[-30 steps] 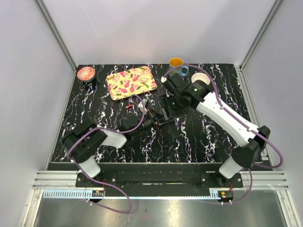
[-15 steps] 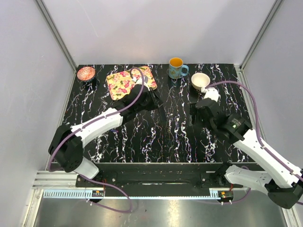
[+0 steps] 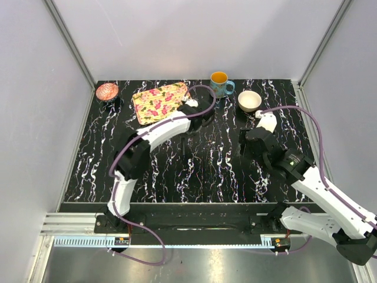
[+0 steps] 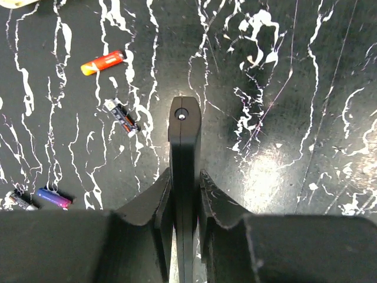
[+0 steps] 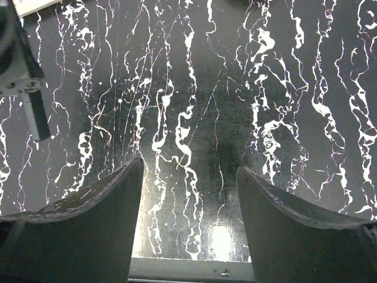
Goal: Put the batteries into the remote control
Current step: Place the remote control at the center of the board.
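My left gripper stays closed on the remote control (image 4: 184, 130) for now: it hangs edge-on above the table, and if I opened now, it would drop short onto empty table. I should lower the remote control about 7 cm and move it about 4 cm to the right first, then let go.
My left gripper (image 4: 184, 174) is shut on the remote control (image 4: 184, 130), a slim black bar held edge-on that points away from the camera, above the black marbled table. In the top view this gripper (image 3: 187, 134) sits mid-table, just below the floral tray. Loose batteries lie on the table to its left: a red-orange one (image 4: 103, 61), a black-and-white one (image 4: 122, 116), a blue-purple one (image 4: 54, 198) and a dark one (image 4: 20, 200). My right gripper (image 5: 188, 168) is open and empty over bare table, at the right in the top view (image 3: 243, 143).
A floral tray (image 3: 163, 101) lies at the back, left of centre. A blue mug (image 3: 220, 84) and a white bowl (image 3: 249, 101) stand at the back right. A pink bowl (image 3: 106, 91) sits in the back left corner. My left gripper and the remote show at the left of the right wrist view (image 5: 32, 106).
A second ago both grippers met at the table's centre. The right arm has pulled back to the right. The left arm has reached forward and now holds the remote below the tray.
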You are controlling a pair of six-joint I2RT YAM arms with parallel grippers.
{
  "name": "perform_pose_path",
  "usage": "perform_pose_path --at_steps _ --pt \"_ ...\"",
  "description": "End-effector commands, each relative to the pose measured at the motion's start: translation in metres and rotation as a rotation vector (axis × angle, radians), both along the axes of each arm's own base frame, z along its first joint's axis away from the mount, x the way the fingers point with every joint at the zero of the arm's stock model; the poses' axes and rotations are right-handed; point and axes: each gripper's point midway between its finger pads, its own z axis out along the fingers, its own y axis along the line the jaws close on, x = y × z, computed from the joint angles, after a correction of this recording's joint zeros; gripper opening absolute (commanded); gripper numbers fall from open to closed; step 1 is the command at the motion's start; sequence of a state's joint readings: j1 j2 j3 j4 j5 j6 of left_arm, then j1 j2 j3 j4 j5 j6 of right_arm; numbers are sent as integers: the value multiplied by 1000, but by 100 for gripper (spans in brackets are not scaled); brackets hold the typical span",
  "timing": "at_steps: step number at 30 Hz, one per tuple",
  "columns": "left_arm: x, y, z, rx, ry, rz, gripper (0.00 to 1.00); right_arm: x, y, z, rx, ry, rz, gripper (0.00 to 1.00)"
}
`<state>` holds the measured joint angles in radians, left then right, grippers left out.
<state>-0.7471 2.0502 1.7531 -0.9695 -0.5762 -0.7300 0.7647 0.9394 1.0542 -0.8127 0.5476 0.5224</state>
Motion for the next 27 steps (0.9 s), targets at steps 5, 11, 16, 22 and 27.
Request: perform_pose_path --at_steps 5,11,16,22,27 --pt "19 -30 -22 53 50 -88 0 -4 0 23 90 -80 19 73" --pt "22 -47 -48 10 88 -115 2 -12 -4 31 114 -105 42 73" --pt "21 -56 -68 -13 124 -134 19 -16 -11 36 101 -120 41 73" --pt "20 -67 -66 -58 122 -160 49 -18 -15 36 97 -119 31 73" --pt "26 -78 -29 -128 35 -179 63 -18 -15 31 98 -108 22 73"
